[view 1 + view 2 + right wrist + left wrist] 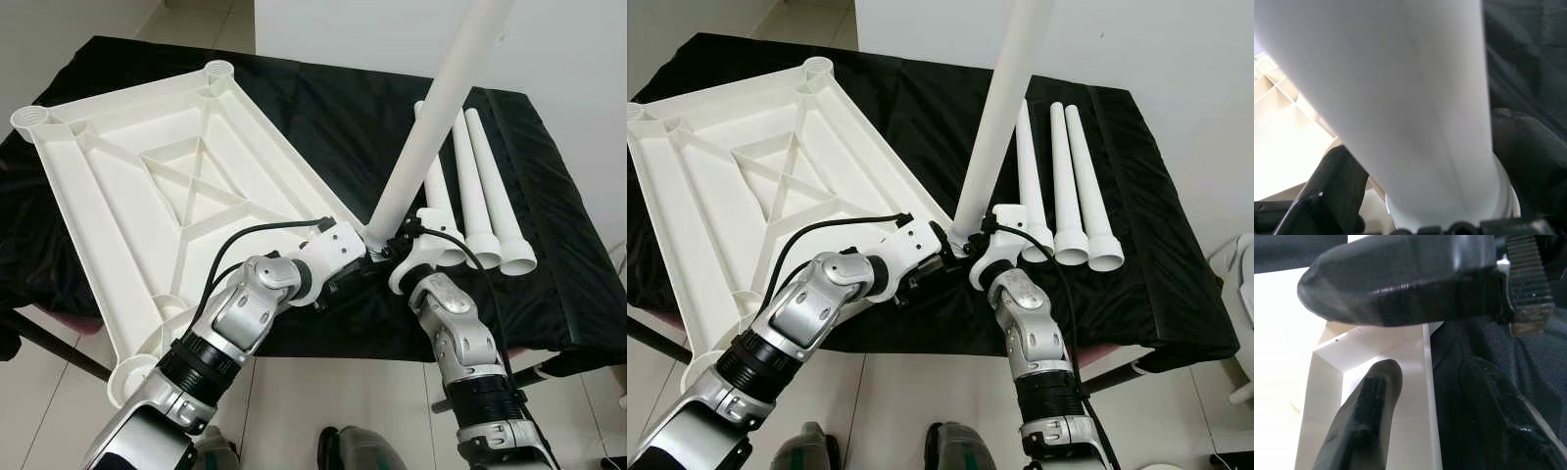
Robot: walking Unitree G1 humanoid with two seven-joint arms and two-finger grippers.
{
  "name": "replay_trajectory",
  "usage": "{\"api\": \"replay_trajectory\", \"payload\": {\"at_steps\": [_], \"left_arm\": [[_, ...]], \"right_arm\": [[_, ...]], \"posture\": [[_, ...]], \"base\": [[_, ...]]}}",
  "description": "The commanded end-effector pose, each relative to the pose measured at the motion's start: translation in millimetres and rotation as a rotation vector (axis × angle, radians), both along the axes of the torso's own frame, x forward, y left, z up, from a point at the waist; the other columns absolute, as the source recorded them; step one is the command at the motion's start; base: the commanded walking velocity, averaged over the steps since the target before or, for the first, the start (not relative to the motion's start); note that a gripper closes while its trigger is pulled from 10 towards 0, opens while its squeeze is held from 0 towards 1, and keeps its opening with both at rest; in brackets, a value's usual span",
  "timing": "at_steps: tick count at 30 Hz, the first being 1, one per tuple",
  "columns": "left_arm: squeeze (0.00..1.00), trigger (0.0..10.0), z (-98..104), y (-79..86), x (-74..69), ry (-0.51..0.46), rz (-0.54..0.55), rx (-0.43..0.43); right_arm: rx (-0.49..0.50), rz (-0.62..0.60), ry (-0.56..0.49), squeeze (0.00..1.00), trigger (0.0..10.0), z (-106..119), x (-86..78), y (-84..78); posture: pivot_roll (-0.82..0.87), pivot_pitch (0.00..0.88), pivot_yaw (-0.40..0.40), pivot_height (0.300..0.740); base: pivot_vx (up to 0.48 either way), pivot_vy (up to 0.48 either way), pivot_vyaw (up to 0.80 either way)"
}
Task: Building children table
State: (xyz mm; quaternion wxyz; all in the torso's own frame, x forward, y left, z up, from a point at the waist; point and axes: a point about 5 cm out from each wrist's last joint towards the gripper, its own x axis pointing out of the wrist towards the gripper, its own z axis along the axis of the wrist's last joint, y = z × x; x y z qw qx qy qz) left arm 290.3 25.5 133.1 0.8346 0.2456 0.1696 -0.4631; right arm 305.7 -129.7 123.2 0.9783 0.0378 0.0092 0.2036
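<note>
My left gripper is far too small for the width of the table top, so next it needs to pinch the table top by its thin upright rim (1431, 401).
A white plastic table top (147, 186) lies upside down on a black-covered table (549, 284), ribs and corner sockets facing up. One white leg (431, 117) stands tilted, its lower end at the top's near right corner. My right gripper (389, 247) is shut on that lower end; in the right wrist view a black finger (1334, 188) sits on each side of the leg (1400, 98). My left gripper (355, 272) is at the same corner, open, its fingers (1369, 423) straddling the top's thin rim (1427, 396). The corner socket is hidden behind both grippers.
Three more white legs (480, 186) lie side by side on the black cloth to the right of the held one. Empty sockets show at the far corner (217, 70), the left corner (29, 119) and the near corner (127, 377). Tiled floor (294, 401) lies below the table's front edge.
</note>
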Motion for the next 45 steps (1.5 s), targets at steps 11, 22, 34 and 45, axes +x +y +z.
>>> {"api": "replay_trajectory", "payload": {"at_steps": [11, 22, 34, 45], "left_arm": [[0.0, 10.0, -16.9, -9.2, 8.8, 0.035, 0.125, 0.03], [0.0, 0.0, -31.2, -6.3, 9.2, 0.054, 0.162, 0.038], [0.0, 1.9, -45.9, 7.9, -3.4, 0.072, 0.093, 0.092], [0.0, 10.0, -45.8, 12.9, -9.8, 0.063, 0.033, 0.112]], "right_arm": [[0.005, 0.003, 0.009, 0.0, 10.0, -1.7, -1.5, -2.4], [0.002, -0.007, -0.001, 0.0, 10.0, 0.3, -0.2, -4.7], [-0.023, -0.003, -0.039, 0.0, 10.0, 7.0, 10.3, -18.5], [-0.082, 0.053, 0.006, 0.0, 10.0, -4.5, 16.1, -34.5]], "posture": [[-0.07, 0.057, -0.059, 0.74], [-0.08, 0.049, -0.058, 0.74], [-0.07, 0.045, -0.06, 0.74], [-0.06, 0.048, -0.068, 0.74]], "base": [[0.0, 0.0, 0.0], [0.0, 0.0, 0.0], [0.0, 0.0, 0.0], [0.0, 0.0, 0.0]]}}
